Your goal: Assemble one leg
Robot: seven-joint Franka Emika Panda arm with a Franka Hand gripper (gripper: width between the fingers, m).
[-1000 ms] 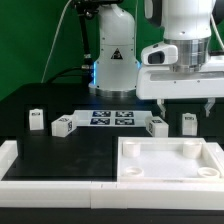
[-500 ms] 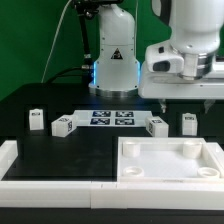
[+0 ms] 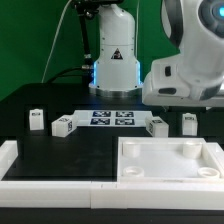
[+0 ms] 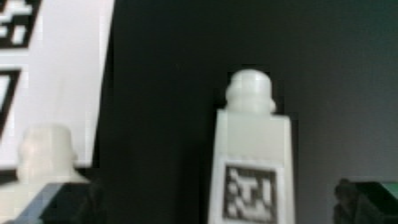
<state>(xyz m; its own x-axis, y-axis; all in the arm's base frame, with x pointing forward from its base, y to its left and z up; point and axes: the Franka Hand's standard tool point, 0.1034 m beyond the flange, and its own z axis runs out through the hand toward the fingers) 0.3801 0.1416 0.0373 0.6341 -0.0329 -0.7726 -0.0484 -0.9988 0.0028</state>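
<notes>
I need to grab the leg by its tagged body [image 3: 189, 127] [image 4: 251, 185] with my gripper next. The round peg then stays free to go into a panel socket.
Several small white legs with tags lie on the black table: two at the exterior view's left [image 3: 36, 120] [image 3: 63, 125] and two at its right [image 3: 157, 125] [image 3: 189, 122]. My gripper [image 3: 187, 98] hangs above the right pair, tilted, and its fingertips are hard to make out there. In the wrist view one leg [image 4: 253, 150] lies flat between my two dark fingertips [image 4: 54, 200], with free room on both sides. A second leg [image 4: 45, 150] lies beside it. The gripper [image 4: 214, 205] is open and holds nothing.
The marker board [image 3: 110, 118] lies between the leg pairs and shows in the wrist view [image 4: 63, 70]. A large white square panel with round sockets [image 3: 170, 165] lies at the front right. A white raised rail [image 3: 12, 160] runs along the front left.
The arm has swung and tilted toward the exterior view's right, and its hand now fills the upper right. The legs and the panel have not moved.
</notes>
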